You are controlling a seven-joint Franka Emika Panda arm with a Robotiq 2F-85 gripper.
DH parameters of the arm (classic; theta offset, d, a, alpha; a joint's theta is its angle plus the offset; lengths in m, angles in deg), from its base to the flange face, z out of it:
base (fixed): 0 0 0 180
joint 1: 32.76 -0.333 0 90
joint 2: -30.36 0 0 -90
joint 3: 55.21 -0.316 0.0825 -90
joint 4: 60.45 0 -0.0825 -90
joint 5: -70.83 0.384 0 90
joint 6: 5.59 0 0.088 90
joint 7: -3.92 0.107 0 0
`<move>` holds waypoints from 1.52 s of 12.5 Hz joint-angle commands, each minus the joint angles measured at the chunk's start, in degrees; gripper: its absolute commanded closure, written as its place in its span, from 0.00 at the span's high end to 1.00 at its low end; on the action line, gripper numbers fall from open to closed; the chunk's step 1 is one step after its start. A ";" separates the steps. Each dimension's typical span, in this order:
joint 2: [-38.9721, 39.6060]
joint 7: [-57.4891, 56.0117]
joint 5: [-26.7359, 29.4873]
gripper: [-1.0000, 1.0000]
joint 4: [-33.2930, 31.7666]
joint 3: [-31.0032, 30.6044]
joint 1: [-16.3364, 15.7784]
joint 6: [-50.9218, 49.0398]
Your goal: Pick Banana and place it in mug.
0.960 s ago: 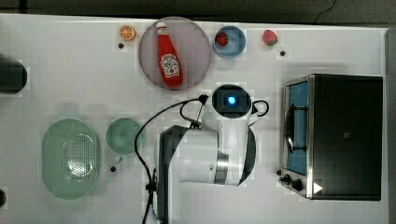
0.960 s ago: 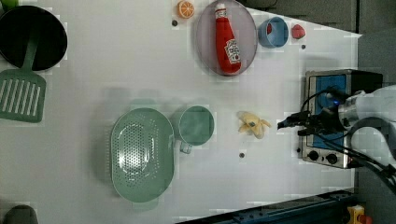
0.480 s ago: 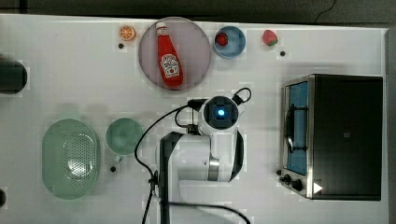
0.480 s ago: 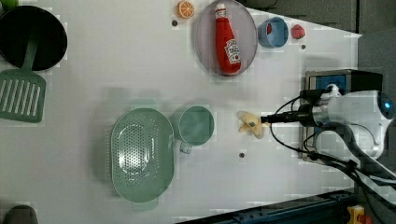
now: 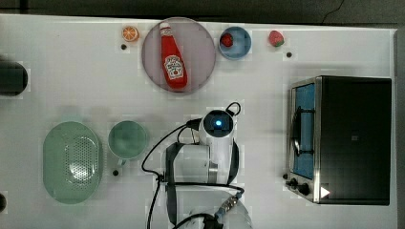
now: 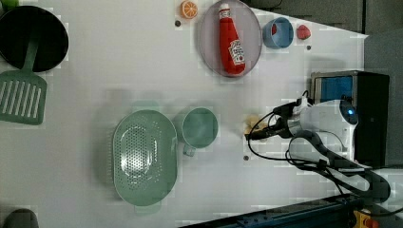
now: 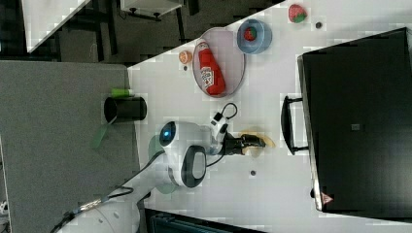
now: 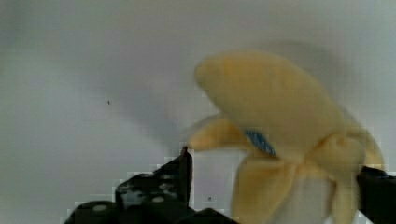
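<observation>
The banana needs to be grabbed next by its peel end point(image 6: 258, 128), so that my gripper can place it in the mug point(image 6: 200, 126).
The peeled yellow banana point(image 8: 280, 116) lies on the white table, with its peel flaps spread. My gripper point(image 8: 278, 163) is open and down at the banana, one black finger point(image 8: 159, 186) on each side of its peel end, not closed on it. In the left view the banana point(image 6: 250, 122) pokes out just past the gripper point(image 6: 254, 134). In the right view the gripper point(image 7: 250, 144) covers part of the banana point(image 7: 265, 141). The pale teal mug point(image 6: 200, 126) stands upright and empty, a short way off on the left view's left of the banana. In the top view the mug point(image 5: 127, 139) sits left of my arm.
A green perforated strainer point(image 5: 72, 161) lies beside the mug. The pink plate point(image 5: 200, 47) carries a ketchup bottle point(image 5: 173, 59). A blue bowl point(image 5: 243, 47), an orange slice point(image 5: 130, 33) and a strawberry point(image 5: 275, 38) are nearby. A toaster oven point(image 5: 344, 138) stands at the top view's right. A black pan point(image 6: 31, 38) and spatula point(image 6: 21, 97) lie far off.
My arm has swung toward the top view's left and lowered; in the left view the gripper has travelled left from the oven to the banana. The fingers have stayed open.
</observation>
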 commanded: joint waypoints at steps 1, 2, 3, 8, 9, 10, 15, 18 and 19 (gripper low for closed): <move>-1.50 -2.47 -0.54 1.00 0.38 0.96 -0.04 6.00; -1.29 -2.48 -0.54 0.96 0.33 1.04 -0.03 6.06; -1.19 -2.48 -0.53 0.85 0.22 1.25 -0.02 6.04; -3.13 -2.47 -0.52 0.31 0.76 1.06 -0.01 5.82; -4.30 -2.41 -0.52 0.31 0.68 1.16 0.03 5.27; -5.99 -2.42 -0.52 0.31 0.63 1.34 0.05 4.20; -22.08 -2.34 -0.50 0.31 2.60 2.58 0.13 -13.21; -30.95 0.08 -0.50 0.31 6.41 1.68 -0.29 -26.14; -33.00 2.50 -0.50 0.31 7.92 0.99 -0.45 -30.60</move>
